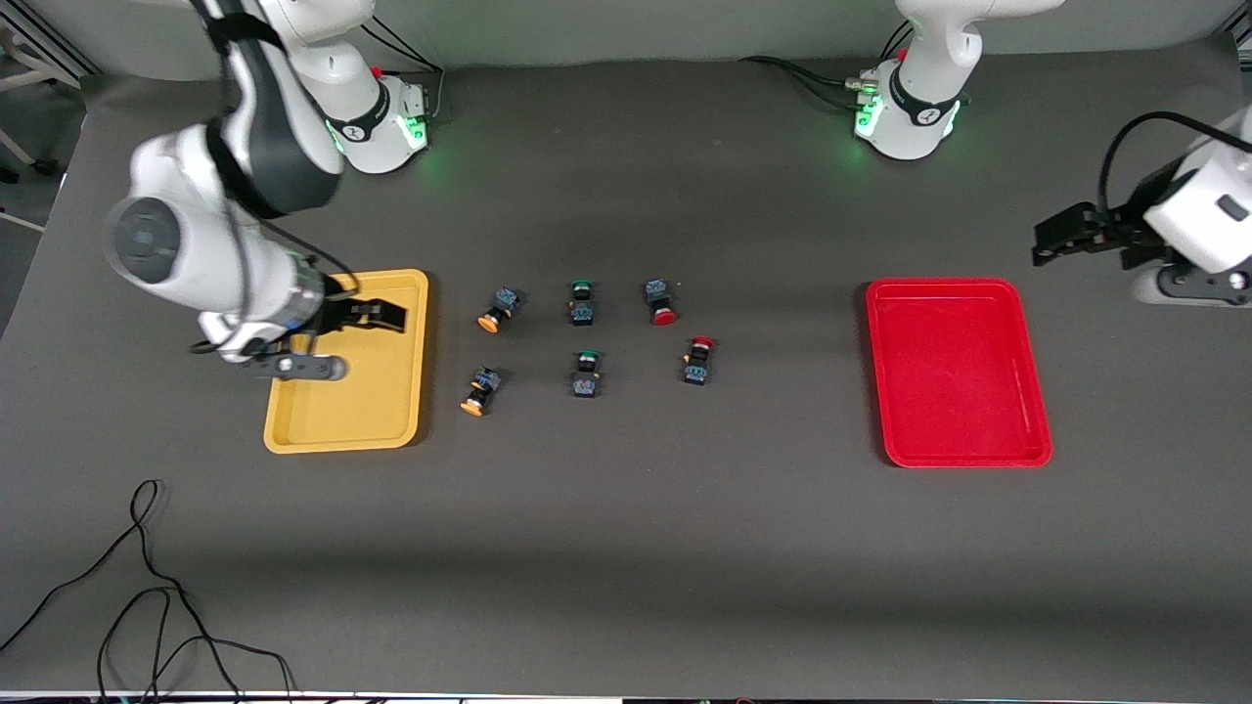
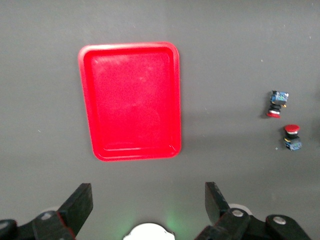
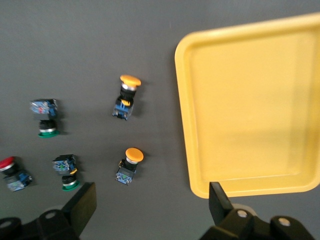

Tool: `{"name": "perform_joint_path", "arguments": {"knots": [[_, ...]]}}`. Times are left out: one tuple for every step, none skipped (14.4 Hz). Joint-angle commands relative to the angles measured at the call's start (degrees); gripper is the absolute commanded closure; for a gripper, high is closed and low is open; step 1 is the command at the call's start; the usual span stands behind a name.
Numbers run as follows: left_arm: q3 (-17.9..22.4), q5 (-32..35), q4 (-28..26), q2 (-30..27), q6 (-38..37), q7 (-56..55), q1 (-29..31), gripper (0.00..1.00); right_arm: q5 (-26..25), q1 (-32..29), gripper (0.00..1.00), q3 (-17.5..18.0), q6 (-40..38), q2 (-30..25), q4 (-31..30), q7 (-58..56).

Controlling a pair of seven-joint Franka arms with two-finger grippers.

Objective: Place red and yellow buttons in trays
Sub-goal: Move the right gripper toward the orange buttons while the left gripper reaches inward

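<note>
The robot's right gripper next needs to take hold of the yellow-capped button by its black body [image 1: 499, 311]. The button can then go in the yellow tray [image 1: 372, 406].
Two yellow-capped buttons [image 1: 497, 311] [image 1: 479, 391] lie on the table beside the yellow tray [image 1: 372, 406]. Two red-capped buttons [image 1: 661, 301] [image 1: 697, 360] lie farther toward the red tray [image 1: 954, 372]. Both trays hold nothing. My right gripper [image 1: 391, 315] is open and empty over the yellow tray. Its wrist view shows the tray [image 3: 250, 105], both yellow buttons [image 3: 126, 97] [image 3: 129, 165] and the gripper [image 3: 152, 207]. My left gripper [image 1: 1045, 244] is open and empty, raised off the red tray's corner at the left arm's end. Its wrist view shows the red tray [image 2: 132, 100], the red buttons [image 2: 276, 103] [image 2: 291, 137] and the gripper [image 2: 148, 205].
Two green-capped buttons [image 1: 582, 301] [image 1: 586, 374] lie between the yellow and red ones. A black cable [image 1: 147, 587] loops on the table near the front camera at the right arm's end. The arm bases [image 1: 377, 117] [image 1: 910, 108] stand along the back edge.
</note>
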Motion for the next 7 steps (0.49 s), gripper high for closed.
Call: {"name": "perform_joint_path", "arguments": {"knots": [[-0.1, -0.8, -5.5, -2.2, 2.6, -3.4, -4.6, 0.0, 0.6, 3.9, 0.0, -0.5, 10.5, -1.7, -9.9, 6.2], [-0.1, -0.8, -7.4, -2.9, 3.7, -5.8, -7.0, 0.0, 1.0, 4.5, 0.0, -0.5, 15.3, -1.1, -12.9, 9.3], [-0.1, -0.8, -9.2, -3.3, 5.0, -9.0, -9.4, 0.0, 1.0, 5.8, 0.0, -0.5, 17.8, -0.6, -14.8, 11.5], [-0.1, -0.9, -10.7, -3.7, 6.5, -12.2, -12.5, 0.0, 1.1, 8.6, 0.0, -0.5, 19.2, 0.3, -16.0, 13.5], [-0.1, -0.9, -11.4, -3.7, 8.6, -17.1, -16.1, 0.0, 1.1, 9.7, 0.0, -0.5, 20.4, 0.9, -17.0, 15.6], [-0.1, -0.8, -11.5, -3.2, 10.8, -22.8, -19.7, 0.0, 1.1, 10.2, 0.0, -0.5, 22.2, 2.1, -17.6, 18.3], [-0.1, -0.8, -11.5, -2.6, 13.3, -28.0, -23.1, 0.0, 1.1, 11.9, 0.0, -0.5, 24.4, 3.3, -18.1, 20.3]]}}
